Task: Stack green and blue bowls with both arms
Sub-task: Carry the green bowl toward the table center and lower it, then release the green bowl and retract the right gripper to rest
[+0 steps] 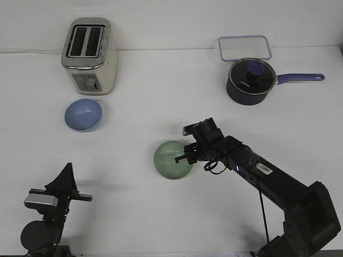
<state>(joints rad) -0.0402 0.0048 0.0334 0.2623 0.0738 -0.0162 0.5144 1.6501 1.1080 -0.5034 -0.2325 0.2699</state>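
The green bowl (170,159) has its base down on the white tabletop and would stay standing. My right gripper should open now.
The pale green bowl (170,159) sits on the white table near the middle front. My right gripper (183,155) is at its right rim, with one finger (179,159) reaching over the rim into the bowl; I cannot tell whether the jaws are clamped on the rim. The light blue bowl (83,114) stands apart at the left, just in front of the toaster. My left gripper (67,172) is at the front left, pointing up, with its fingers together and empty, far from both bowls.
A cream and silver toaster (89,55) stands at the back left. A dark navy lidded saucepan (250,81) with a purple handle is at the back right, with a clear rectangular container (244,47) behind it.
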